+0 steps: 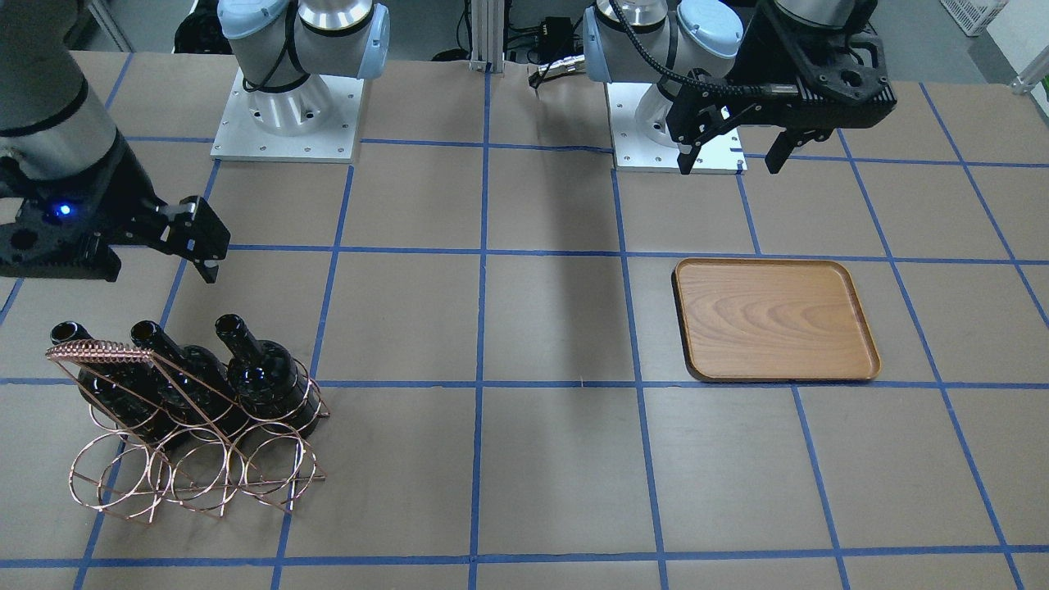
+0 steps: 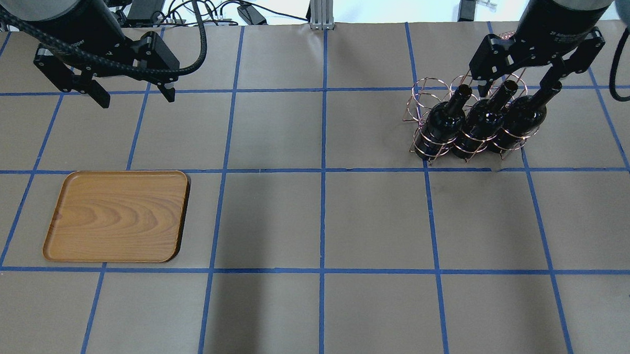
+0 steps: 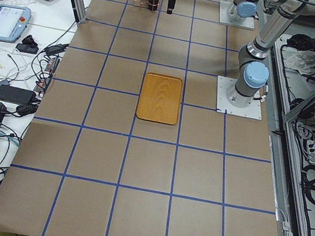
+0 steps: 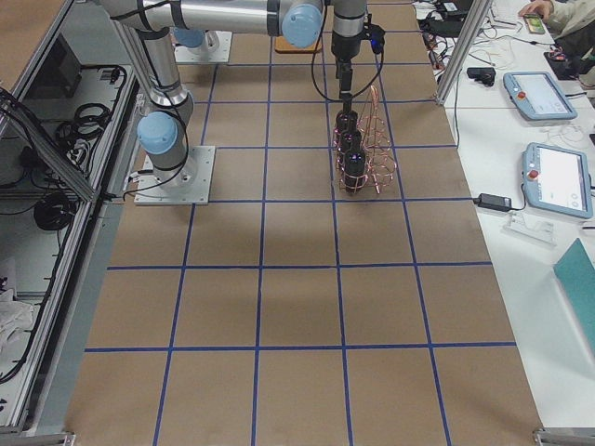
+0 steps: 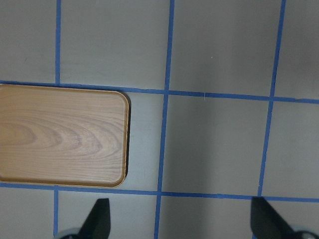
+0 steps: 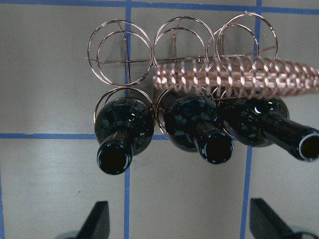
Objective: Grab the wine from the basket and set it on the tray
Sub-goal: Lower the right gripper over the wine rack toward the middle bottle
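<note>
My right gripper grips the middle wine bottle by its neck (image 1: 153, 340) next, to lift it out of the basket for the tray (image 1: 774, 318).
Three dark glass wine bottles (image 2: 479, 122) lean in the copper wire basket (image 2: 425, 97), with their mouths up. In the right wrist view their mouths (image 6: 215, 148) sit just below the coiled handle bar (image 6: 239, 79). My right gripper (image 2: 517, 85) is open and empty and hovers over the bottle necks without touching them; it also shows in the front view (image 1: 160, 270). The wooden tray (image 2: 117, 214) lies empty on the other side of the table. My left gripper (image 2: 134, 96) is open and empty, held high beyond the tray (image 5: 60, 134).
Brown paper with a blue tape grid covers the table (image 2: 318, 224). The two arm bases (image 1: 287, 123) stand at the robot's edge. Cables and tablets (image 4: 558, 177) lie on a bench along the table's front edge, across from the arm bases.
</note>
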